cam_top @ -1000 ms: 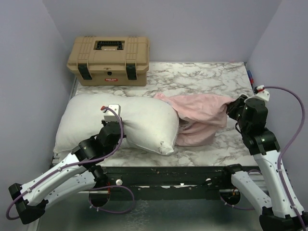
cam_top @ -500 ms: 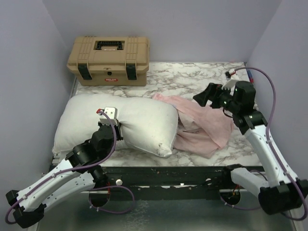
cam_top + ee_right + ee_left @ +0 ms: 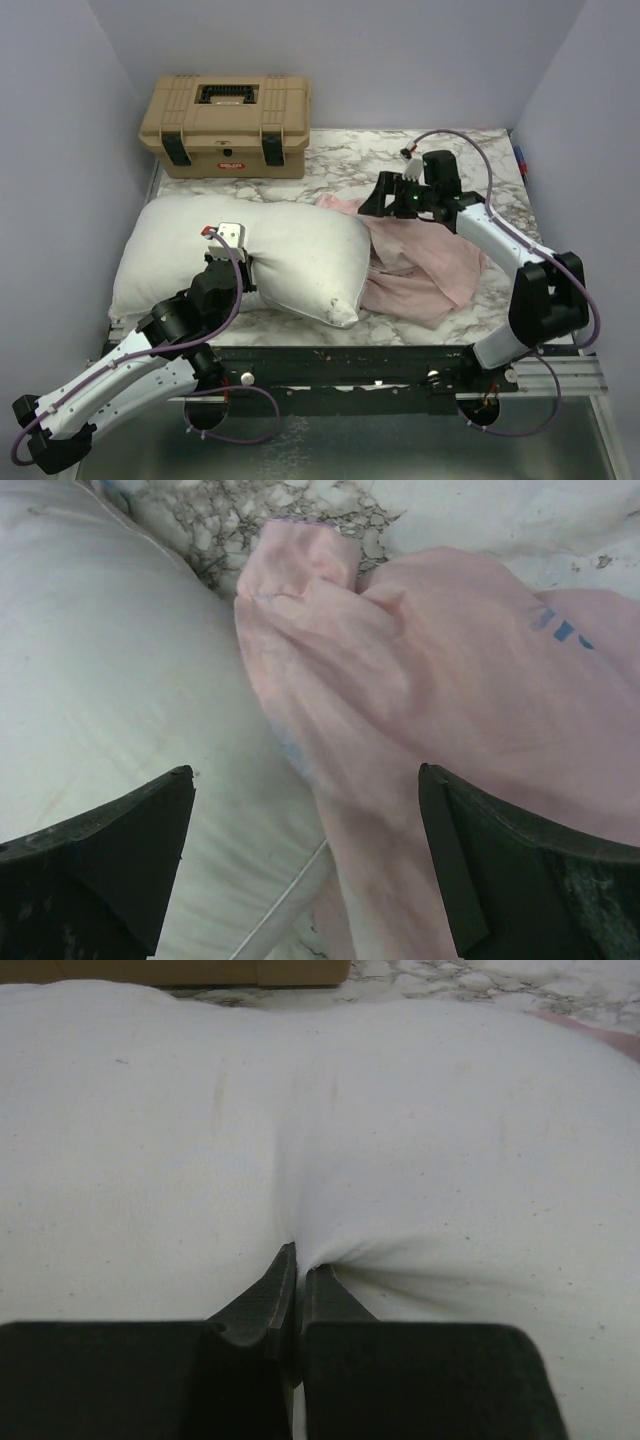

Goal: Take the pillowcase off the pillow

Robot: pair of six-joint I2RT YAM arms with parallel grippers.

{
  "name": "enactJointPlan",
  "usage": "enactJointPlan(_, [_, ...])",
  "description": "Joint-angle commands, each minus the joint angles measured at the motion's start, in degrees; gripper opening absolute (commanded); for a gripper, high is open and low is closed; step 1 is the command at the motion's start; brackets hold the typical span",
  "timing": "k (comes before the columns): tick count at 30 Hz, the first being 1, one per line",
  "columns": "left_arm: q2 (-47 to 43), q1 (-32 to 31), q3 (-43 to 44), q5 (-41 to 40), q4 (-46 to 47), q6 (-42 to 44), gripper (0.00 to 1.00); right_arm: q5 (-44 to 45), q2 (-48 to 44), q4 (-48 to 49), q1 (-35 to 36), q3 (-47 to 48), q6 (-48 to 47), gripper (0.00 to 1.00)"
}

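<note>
Next, my right gripper grabs the pillowcase [image 3: 425, 270] by its fold [image 3: 378, 225] beside the pillow's end, so the pillow, held by my left gripper, will stay behind.
The plump white pillow [image 3: 290, 245] lies across the left half of the table, fully out of the pillowcase. My left gripper [image 3: 246, 262] is shut on a pinch of the pillow [image 3: 450, 1140] cloth at its near middle; in the left wrist view the fingertips [image 3: 288, 1265] meet on a puckered fold. The pillowcase [image 3: 425, 270] lies crumpled and pale pink side out, just right of the pillow, touching its right end. My right gripper [image 3: 372, 203] hovers open over the pillowcase's far left corner. In the right wrist view its jaws span the pillow [image 3: 100, 660] edge and the pillowcase [image 3: 420, 660], holding nothing.
A tan toolbox [image 3: 227, 125] stands shut at the back left, behind the pillow. The marble tabletop [image 3: 440, 150] shows at the back right and along the right edge. Lilac walls close in on three sides.
My right gripper opened and let go of the pillowcase, then swung from the right edge leftwards to the pillow's right end. The pillowcase settled flatter. The left gripper kept its pinch.
</note>
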Motion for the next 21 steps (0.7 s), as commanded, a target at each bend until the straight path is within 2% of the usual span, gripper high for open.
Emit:
enactJointPlan(1, [-1.0, 0.5, 0.1, -1.2, 4.6, 0.0, 0.0, 2.2, 8.0, -0.8, 0.2, 3.1, -1.1, 0.98])
enactJointPlan(5, [-1.3, 0.6, 0.1, -1.4, 4.6, -0.2, 0.0, 4.7, 13.3, -1.9, 0.3, 3.9, -1.7, 0.89])
enactJointPlan(8, [-1.4, 0.6, 0.0, -1.5, 4.5, -0.1, 0.0, 7.9, 15.1, -3.6, 0.2, 4.8, -2.0, 0.77])
enactJointPlan(10, [-1.4, 0.6, 0.1, -1.6, 4.5, -0.1, 0.0, 11.2, 15.4, -5.0, 0.2, 5.6, -1.9, 0.61])
enactJointPlan(13, [-1.7, 0.7, 0.2, -1.8, 4.3, -0.2, 0.0, 16.5, 14.5, -6.5, -0.4, 6.5, -1.6, 0.23])
enactJointPlan(16, [-2.3, 0.7, 0.1, -2.2, 4.1, -0.4, 0.0, 19.7, 12.2, -7.5, -2.6, 7.1, -0.5, 0.05])
enactJointPlan(17, [-2.5, 0.8, 0.1, -2.4, 4.1, -0.5, 0.0, 20.7, 11.0, -7.6, -3.8, 7.2, 0.0, 0.01])
enactJointPlan(21, [-3.4, 0.8, 0.0, -2.8, 3.9, -0.7, 0.0, 26.3, 5.1, -8.9, -9.1, 7.9, 2.4, 0.0])
